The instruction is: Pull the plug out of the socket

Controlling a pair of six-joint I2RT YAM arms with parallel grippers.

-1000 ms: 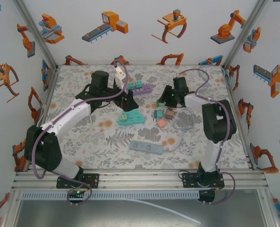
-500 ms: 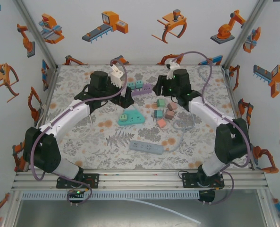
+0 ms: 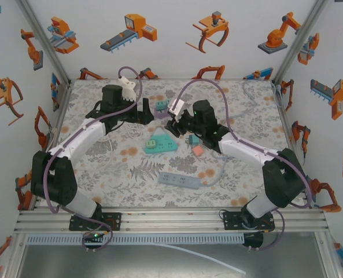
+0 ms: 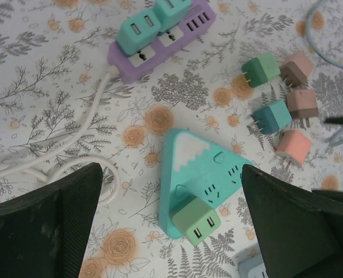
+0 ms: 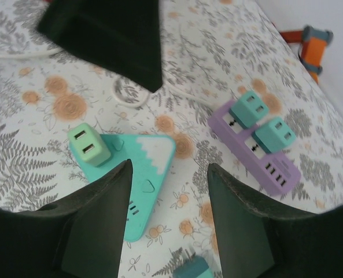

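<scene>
The light green plug (image 3: pixel 151 143) (image 5: pixel 89 145) should come off the socket, so my right gripper should next grip it by its opposite long sides, above the socket.
A teal triangular socket (image 3: pixel 165 143) lies mid-table, and a light green plug (image 4: pixel 195 221) sits in its near corner. From the right wrist the plug (image 5: pixel 89 145) stands upright on the socket (image 5: pixel 142 191). My left gripper (image 4: pixel 171 169) hovers open and wide, holding nothing. In the top view that gripper (image 3: pixel 147 111) is behind and to the left of the socket. My right gripper (image 5: pixel 170 165) is open over the socket's white-capped tip, with nothing between its fingers. It hangs well above the socket's far right (image 3: pixel 173 125), close to the left gripper.
A purple power strip (image 4: pixel 159 40) with two teal plugs lies behind the socket, trailing a white cord (image 4: pixel 55 162). Several loose plugs (image 4: pixel 275 116) lie to the socket's right. A grey-blue strip (image 3: pixel 180 180) rests nearer the table's front.
The right arm swung left from over the loose plugs to above the socket. The left gripper drew back toward the far left, off the socket.
</scene>
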